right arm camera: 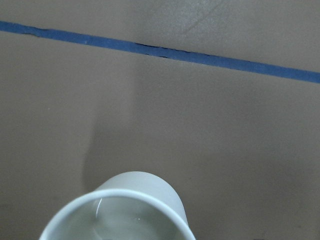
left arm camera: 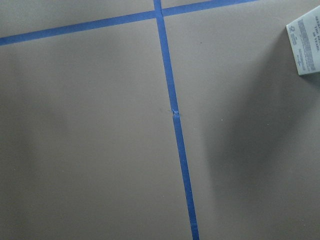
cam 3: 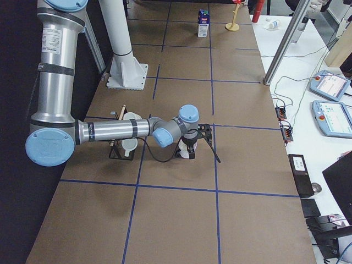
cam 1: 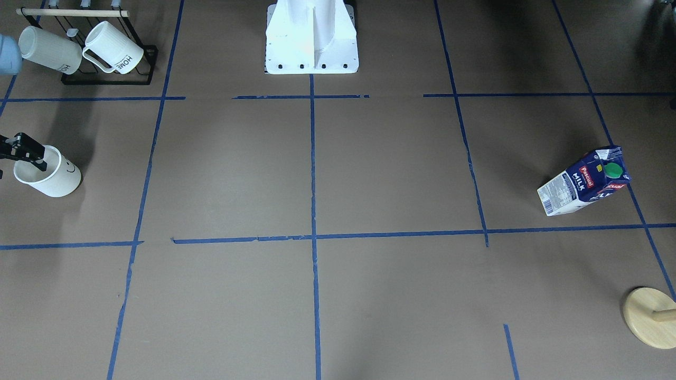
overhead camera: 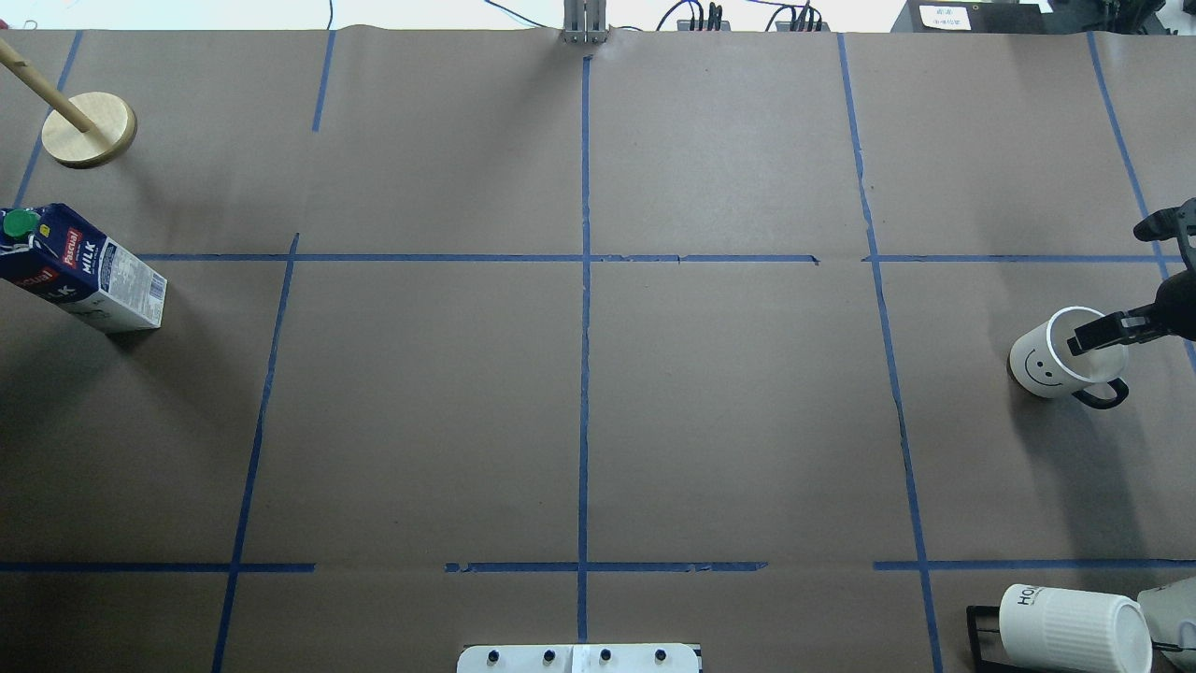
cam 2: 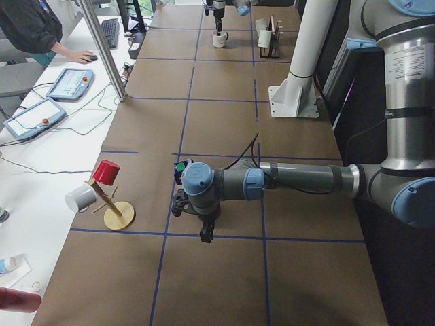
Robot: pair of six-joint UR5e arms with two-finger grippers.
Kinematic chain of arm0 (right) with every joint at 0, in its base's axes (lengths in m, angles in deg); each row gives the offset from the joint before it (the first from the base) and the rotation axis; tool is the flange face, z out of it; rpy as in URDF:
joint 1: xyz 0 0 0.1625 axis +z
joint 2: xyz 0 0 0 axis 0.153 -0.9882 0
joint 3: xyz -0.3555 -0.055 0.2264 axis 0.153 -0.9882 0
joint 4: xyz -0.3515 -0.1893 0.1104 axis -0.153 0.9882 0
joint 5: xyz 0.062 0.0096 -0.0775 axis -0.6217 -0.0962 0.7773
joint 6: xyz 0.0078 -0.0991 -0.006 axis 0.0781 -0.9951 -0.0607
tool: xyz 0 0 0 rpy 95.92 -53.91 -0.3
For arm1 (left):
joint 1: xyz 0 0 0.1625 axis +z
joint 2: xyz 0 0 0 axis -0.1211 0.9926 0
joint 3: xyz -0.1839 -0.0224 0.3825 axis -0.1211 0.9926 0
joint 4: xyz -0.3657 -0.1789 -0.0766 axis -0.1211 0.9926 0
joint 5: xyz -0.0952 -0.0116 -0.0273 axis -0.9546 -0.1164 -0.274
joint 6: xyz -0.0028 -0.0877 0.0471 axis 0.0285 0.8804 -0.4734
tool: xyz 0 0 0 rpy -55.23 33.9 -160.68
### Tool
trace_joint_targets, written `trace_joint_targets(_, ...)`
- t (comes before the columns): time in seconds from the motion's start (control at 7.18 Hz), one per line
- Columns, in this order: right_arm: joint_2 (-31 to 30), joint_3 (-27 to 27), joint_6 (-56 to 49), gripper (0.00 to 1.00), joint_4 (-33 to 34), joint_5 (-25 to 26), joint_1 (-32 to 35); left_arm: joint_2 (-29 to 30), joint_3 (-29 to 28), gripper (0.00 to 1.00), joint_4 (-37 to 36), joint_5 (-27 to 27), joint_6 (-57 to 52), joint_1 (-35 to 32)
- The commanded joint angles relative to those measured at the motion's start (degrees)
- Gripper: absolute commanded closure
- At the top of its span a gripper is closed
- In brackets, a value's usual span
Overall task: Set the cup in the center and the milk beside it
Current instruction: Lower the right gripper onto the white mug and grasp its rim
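Note:
The white mug needs to go in the center, so my right gripper should next pick it up by its rim.
The cup, a smooth white mug with a smiley face, stands upright near the table's end on my right, and it also shows in the overhead view. My right gripper is open. One finger is over the cup's mouth and the other is beyond its rim. The milk stands at the opposite end, also in the overhead view. My left gripper hangs just beside the milk; it is open. The center is bare.
A black rack with ribbed HOME mugs stands near the cup, on the robot's side. A wooden mug tree base stands beyond the milk. The white robot base is at the table's near middle edge.

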Motion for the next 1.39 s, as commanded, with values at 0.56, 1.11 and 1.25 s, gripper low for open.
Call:
trace_joint_targets(0.56, 1.91, -0.29, 0.1, 1.0, 1.56, -3.15, 0.14, 0.0, 0.01, 0.0, 0.01, 0.0, 0.0, 0.0)
trace_joint_targets(1.11, 14.54, 4.55, 18.77, 1.0, 15.8, -3.7, -0.99, -0.09, 0.45, 0.0, 0.01, 0.0, 0.0, 0.0)
trace_joint_targets(1.25, 18.4, 4.11, 25.43, 1.0, 16.25, -2.31, -5.09, -0.09, 0.45, 0.0, 0.01, -0.09, 0.0, 0.0)
